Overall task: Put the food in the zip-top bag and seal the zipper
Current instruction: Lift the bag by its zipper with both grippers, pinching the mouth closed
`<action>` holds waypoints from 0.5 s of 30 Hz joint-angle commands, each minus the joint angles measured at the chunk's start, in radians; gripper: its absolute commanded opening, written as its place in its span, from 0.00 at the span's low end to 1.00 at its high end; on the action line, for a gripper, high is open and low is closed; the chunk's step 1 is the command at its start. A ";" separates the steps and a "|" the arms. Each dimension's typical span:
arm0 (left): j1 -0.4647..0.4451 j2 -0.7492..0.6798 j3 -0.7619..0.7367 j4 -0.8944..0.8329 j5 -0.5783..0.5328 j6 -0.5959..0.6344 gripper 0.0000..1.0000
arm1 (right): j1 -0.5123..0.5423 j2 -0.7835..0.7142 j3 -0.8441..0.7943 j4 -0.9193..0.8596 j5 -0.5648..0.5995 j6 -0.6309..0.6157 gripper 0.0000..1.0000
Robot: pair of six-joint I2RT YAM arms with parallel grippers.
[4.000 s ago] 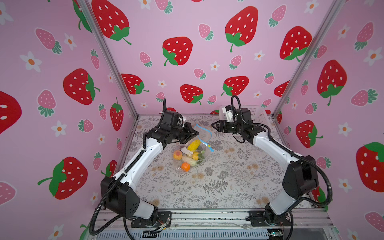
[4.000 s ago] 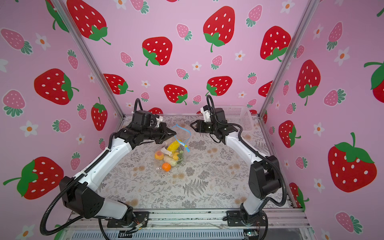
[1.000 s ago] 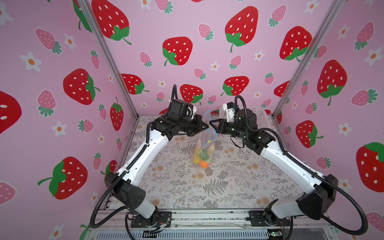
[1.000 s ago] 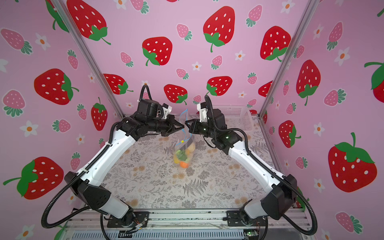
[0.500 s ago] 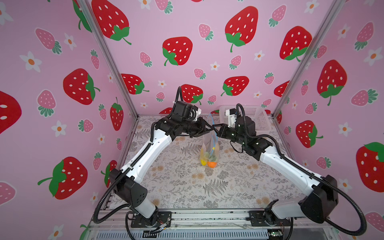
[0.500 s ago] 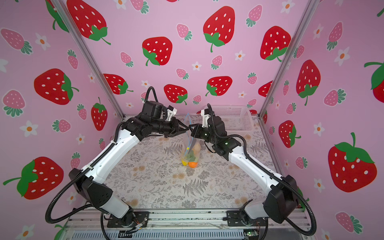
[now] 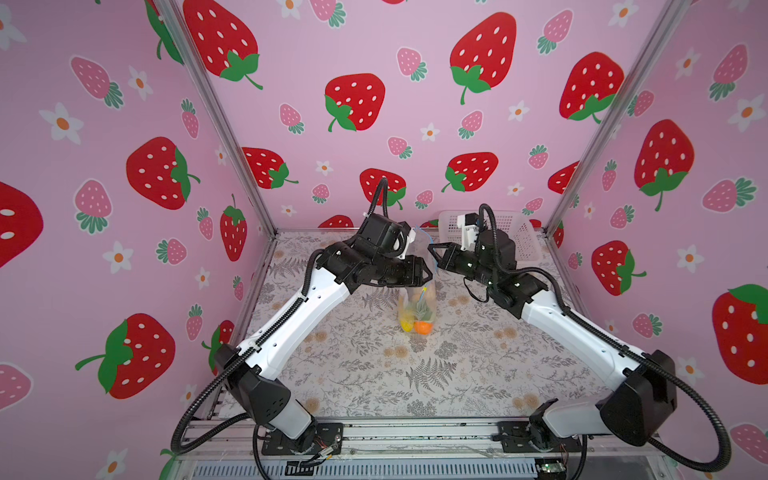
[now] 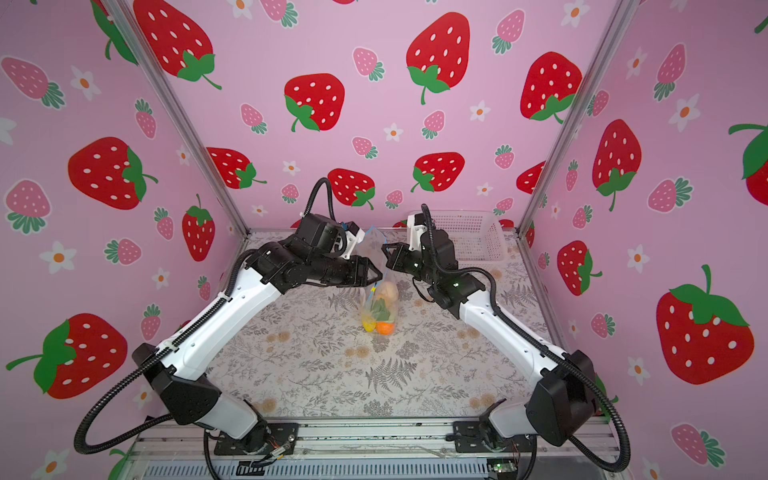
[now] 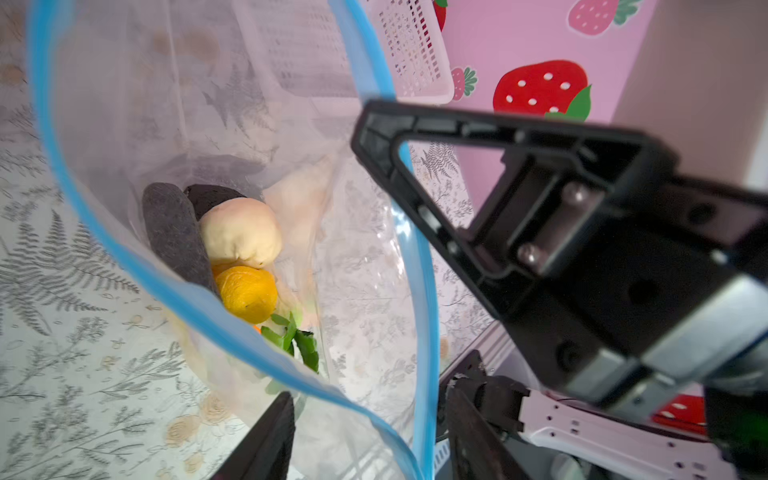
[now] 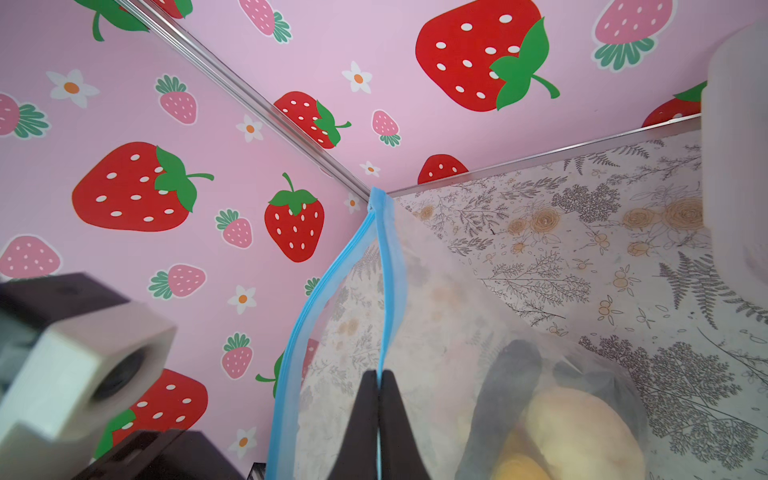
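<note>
My left gripper grabs the zip-top bag by its blue zipper (image 8: 373, 231) (image 9: 424, 440) next, at the end where the zipper's sides meet. This leaves the bag's length free to seal.
The clear zip-top bag (image 7: 417, 305) (image 8: 380, 305) hangs upright over the middle of the table, mouth up. The food (image 7: 419, 326) (image 8: 381, 326) is bunched at its bottom. My right gripper (image 10: 379, 376) (image 7: 432, 249) is shut on one side of the blue zipper (image 10: 390, 270). My left gripper (image 9: 370, 395) (image 7: 428, 272) is open, and the zipper strip (image 9: 420, 270) passes between its jaws without being pinched. The left wrist view looks down the open mouth at a peach (image 9: 241, 232), a yellow-orange fruit (image 9: 247, 293) and a dark avocado (image 9: 174, 237).
A white mesh basket (image 7: 525, 235) (image 8: 478, 235) stands in the back right corner, just behind the right arm. Pink strawberry walls close in the back and both sides. The floral table mat (image 7: 436, 374) spreads out in front of the bag.
My left gripper has opened and let go of the bag's mouth. Both arms have carried the bag to the right, and it now hangs from the right gripper alone.
</note>
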 commanded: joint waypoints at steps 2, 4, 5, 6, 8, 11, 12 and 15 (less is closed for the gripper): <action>-0.067 -0.056 0.011 -0.092 -0.189 0.126 0.59 | -0.011 -0.005 -0.009 0.081 -0.015 0.022 0.00; -0.093 -0.072 -0.010 -0.095 -0.218 0.138 0.59 | -0.012 -0.001 -0.011 0.088 -0.021 0.024 0.00; -0.101 -0.079 -0.019 -0.094 -0.229 0.142 0.59 | -0.012 0.000 -0.011 0.090 -0.024 0.026 0.00; -0.111 -0.085 -0.031 -0.094 -0.241 0.145 0.58 | -0.012 0.004 -0.012 0.092 -0.028 0.026 0.00; -0.125 -0.090 -0.041 -0.096 -0.267 0.156 0.58 | -0.012 0.005 -0.010 0.095 -0.032 0.028 0.00; -0.148 -0.087 -0.041 -0.098 -0.280 0.169 0.55 | -0.012 0.007 -0.008 0.095 -0.032 0.027 0.00; -0.154 -0.084 -0.041 -0.100 -0.277 0.174 0.54 | -0.013 0.007 -0.006 0.096 -0.033 0.028 0.00; -0.169 -0.072 -0.033 -0.102 -0.272 0.186 0.48 | -0.012 0.009 -0.006 0.099 -0.032 0.029 0.00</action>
